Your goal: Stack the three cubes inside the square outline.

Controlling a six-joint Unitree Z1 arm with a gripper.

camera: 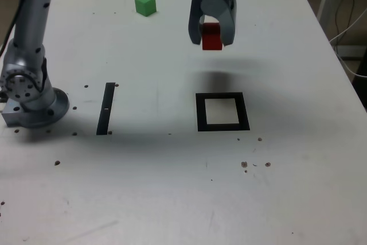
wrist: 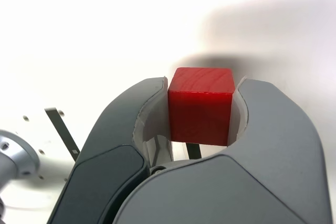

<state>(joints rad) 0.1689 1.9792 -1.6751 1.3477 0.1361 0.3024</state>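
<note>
I should move the red cube (camera: 211,37) about 11 cm across to the square outline (camera: 222,112) and lower it about 7 cm before my gripper lets go of it. The cube is still above the table, and its bottom is short of the outline.
My gripper (camera: 211,35) hangs above the white table, shut on the red cube (camera: 211,37), which sits clamped between the two grey jaws in the wrist view (wrist: 200,106). The cube is clear of the surface; its shadow falls a little behind the square outline (camera: 222,112), which lies below and nearer the camera in the exterior view. The green cube (camera: 145,4) rests on the table at the back, towards the exterior view's left of the gripper. No yellow cube shows in either view.
The arm's grey base (camera: 28,93) stands at the exterior view's left edge. A narrow black strip (camera: 106,108) lies beside it, also seen in the wrist view (wrist: 62,130). Small dark specks dot the table (camera: 172,199). Cables hang beyond the table's right edge.
</note>
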